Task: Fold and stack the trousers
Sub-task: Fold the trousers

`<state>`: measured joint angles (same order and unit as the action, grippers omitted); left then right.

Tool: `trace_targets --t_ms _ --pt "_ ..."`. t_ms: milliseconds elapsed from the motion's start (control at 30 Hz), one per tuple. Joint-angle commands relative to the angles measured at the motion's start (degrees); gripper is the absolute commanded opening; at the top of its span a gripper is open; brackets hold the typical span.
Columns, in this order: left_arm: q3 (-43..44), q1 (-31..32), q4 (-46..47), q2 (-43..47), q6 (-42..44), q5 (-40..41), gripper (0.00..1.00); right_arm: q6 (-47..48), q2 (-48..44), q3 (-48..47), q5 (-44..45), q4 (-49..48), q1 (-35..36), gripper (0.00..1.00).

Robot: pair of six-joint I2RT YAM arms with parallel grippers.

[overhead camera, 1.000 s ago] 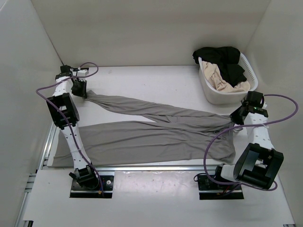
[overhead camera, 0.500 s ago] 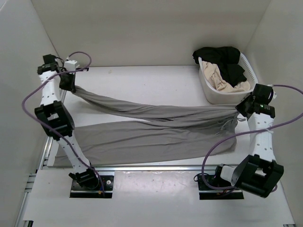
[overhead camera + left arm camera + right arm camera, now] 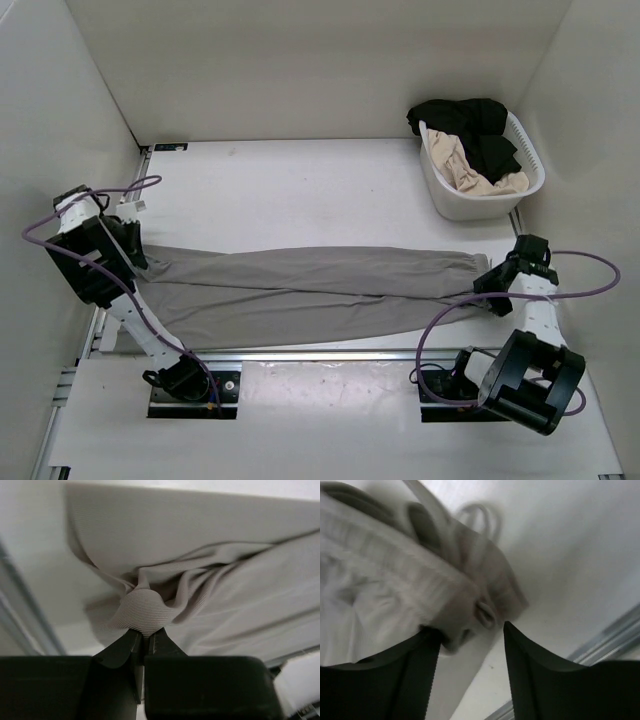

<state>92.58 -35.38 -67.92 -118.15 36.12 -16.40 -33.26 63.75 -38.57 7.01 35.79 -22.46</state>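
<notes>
The trousers [image 3: 310,285] need to be stretched and their legs folded, so my right gripper should grab them next by the gathered waistband edge, opposite the pinched cuff.
The grey trousers [image 3: 310,285] lie flat across the table, one leg laid over the other, waist to the right. My left gripper [image 3: 133,252] sits at the cuff end and is shut on a bunched fold of the trousers [image 3: 142,610]; its tips [image 3: 145,634] pinch the ribbed fabric. At the waist end my right gripper [image 3: 493,284] is open. In the right wrist view its fingers [image 3: 427,650] stand apart [image 3: 470,637], with the gathered waistband [image 3: 395,590] and a drawstring loop [image 3: 480,517] lying loose just beyond them on the table.
A white laundry basket [image 3: 437,190] at the back right holds a black garment [image 3: 470,120] and a beige garment [image 3: 470,175]. A metal rail [image 3: 320,353] runs along the near edge in front of the trousers. White walls close in on both sides.
Both arms carried the raised leg toward the near edge and laid it over the other leg. The right gripper opened and let go of the waist; the left stays shut on the cuff.
</notes>
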Motion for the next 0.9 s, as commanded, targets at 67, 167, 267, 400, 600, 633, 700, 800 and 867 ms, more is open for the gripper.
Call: trace_targets --t_ms 67,167,267,400,600,633,700,800,867 --pt "-2.31 0.66 -0.72 4.5 1.67 -4.07 0.14 -0.85 -4.32 1.75 1.87 2.96 -1.36 0.77" --pt "-3.89 0.66 -0.72 5.03 1.67 -4.07 0.14 -0.06 -7.22 -2.99 6.16 5.59 -1.36 0.78" --pt "-5.21 0.66 -0.72 5.65 1.67 -4.69 0.14 1.35 -5.49 -9.14 6.71 6.13 -1.36 0.78" --pt "-5.73 0.66 -0.72 6.17 1.67 -4.69 0.14 0.74 1.54 -15.21 4.34 6.66 -1.36 0.78" --pt "-5.74 0.66 -0.72 6.7 1.67 -5.22 0.14 -0.14 15.87 -18.65 0.39 11.41 -1.36 0.75" --pt "-5.74 0.66 -0.72 6.7 1.67 -5.74 0.14 -0.14 15.88 -18.65 -0.14 11.41 -1.36 0.74" --pt "-5.13 0.66 -0.72 6.7 1.67 -5.74 0.14 -0.76 15.88 -17.25 -1.98 10.71 -0.84 0.74" --pt "-4.6 0.66 -1.24 5.48 1.67 -5.74 0.14 -2.51 15.88 -15.41 -3.84 11.23 -0.31 0.7" --pt "-3.11 0.66 -1.77 4.86 1.67 -5.74 0.14 -3.13 16.41 -14.79 -3.32 12.1 0.4 0.57"
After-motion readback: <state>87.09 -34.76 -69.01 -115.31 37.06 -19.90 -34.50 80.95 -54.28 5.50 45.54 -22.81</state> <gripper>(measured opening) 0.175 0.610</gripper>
